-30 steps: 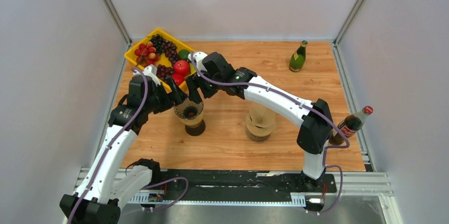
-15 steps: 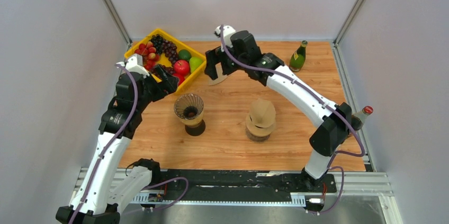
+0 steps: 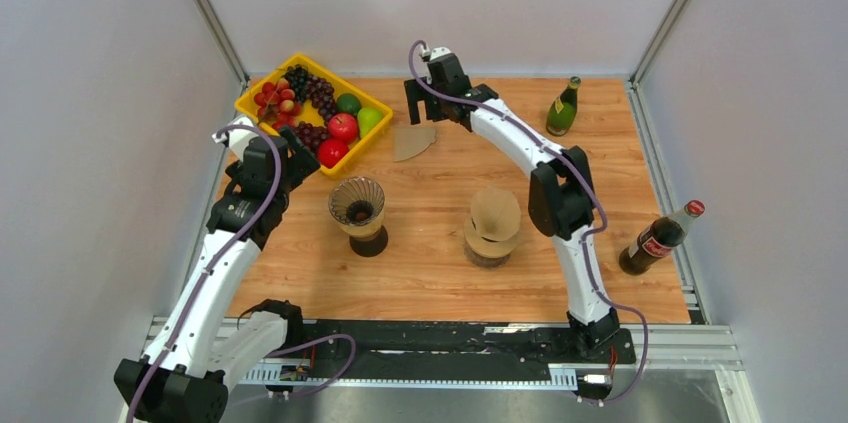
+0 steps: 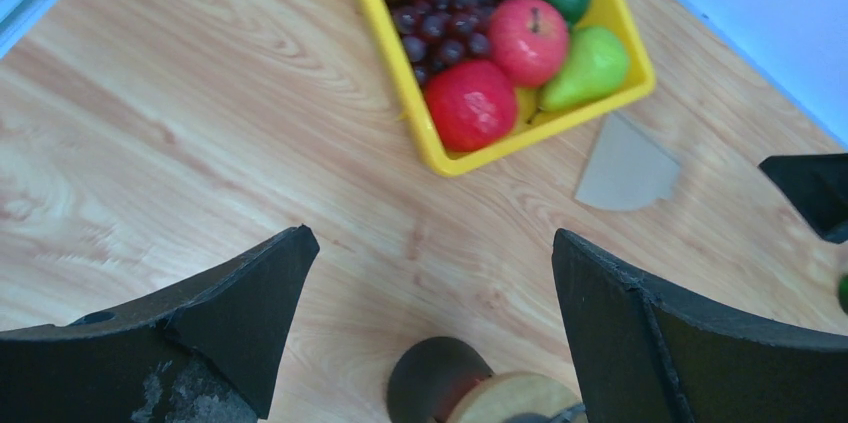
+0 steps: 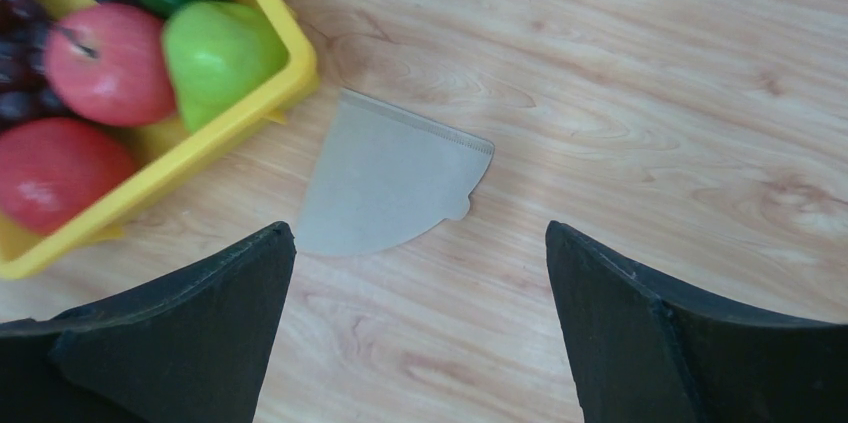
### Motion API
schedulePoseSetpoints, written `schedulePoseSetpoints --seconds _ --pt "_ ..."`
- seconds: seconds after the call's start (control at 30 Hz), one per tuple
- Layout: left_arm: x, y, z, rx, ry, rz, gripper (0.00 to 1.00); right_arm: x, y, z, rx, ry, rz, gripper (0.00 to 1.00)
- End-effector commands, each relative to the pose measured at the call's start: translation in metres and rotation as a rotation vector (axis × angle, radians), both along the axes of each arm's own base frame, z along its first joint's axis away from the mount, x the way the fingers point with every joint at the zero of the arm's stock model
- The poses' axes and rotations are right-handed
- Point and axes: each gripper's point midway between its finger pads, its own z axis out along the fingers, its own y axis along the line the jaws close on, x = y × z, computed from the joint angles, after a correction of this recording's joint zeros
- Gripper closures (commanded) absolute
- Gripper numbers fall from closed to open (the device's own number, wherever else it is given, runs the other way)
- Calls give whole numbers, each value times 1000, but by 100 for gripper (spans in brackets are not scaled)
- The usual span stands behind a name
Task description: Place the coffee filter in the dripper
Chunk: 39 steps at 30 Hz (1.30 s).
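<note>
I should hold the brown paper filter by its curved opening edge with my right gripper next, so its pointed end stays free to go into the dripper.
The glass dripper stands on its dark base left of centre, its cone showing no paper; only its base shows in the left wrist view. One brown paper filter lies flat on the wood beside the yellow tray, also seen in the left wrist view and the right wrist view. My right gripper is open and empty, hovering just behind the filter. My left gripper is open and empty, up and left of the dripper.
A yellow tray of fruit sits at the back left, its rim close to the filter. A stack of brown filters on a holder stands centre right. A green bottle is at the back right, a cola bottle at the right edge.
My right arm swung from the dripper to the back, and the filter it hid now lies in view by the tray. My left gripper drew back from the dripper toward the left.
</note>
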Motion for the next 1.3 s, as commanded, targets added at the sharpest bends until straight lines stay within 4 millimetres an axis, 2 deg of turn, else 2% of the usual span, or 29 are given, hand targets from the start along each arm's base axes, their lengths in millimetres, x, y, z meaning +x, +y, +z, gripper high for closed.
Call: schedulePoseSetpoints --seconds 0.0,0.03,0.17,0.4,0.6,0.73,0.87,0.97,1.07,1.2,1.27 --pt "-8 24 -11 17 -24 150 0 29 13 -17 -57 -60 15 3" --pt "-10 25 -17 17 -21 156 0 34 14 -26 -79 -64 16 3" --pt "-14 31 -16 21 -47 185 0 43 23 -61 -106 -44 53 4" --pt "-14 31 -16 27 -57 178 0 50 28 -104 -130 -25 50 5" --pt "-11 29 -18 29 -47 165 0 41 32 -135 -176 9 78 9" --pt "-11 29 -18 31 -45 163 0 31 37 -147 -182 36 111 21" --pt "-13 30 -17 33 -49 169 0 23 36 -154 -208 49 105 37" --pt "-13 30 -16 34 -51 167 0 19 34 -156 -235 48 96 55" --pt "-13 30 -15 35 -51 165 0 14 36 -153 -224 54 95 63" --pt "-12 27 -14 27 -53 146 0 15 39 -132 -201 29 90 78" --pt "-9 21 -12 24 -60 105 0 17 41 -106 -176 -5 84 84"
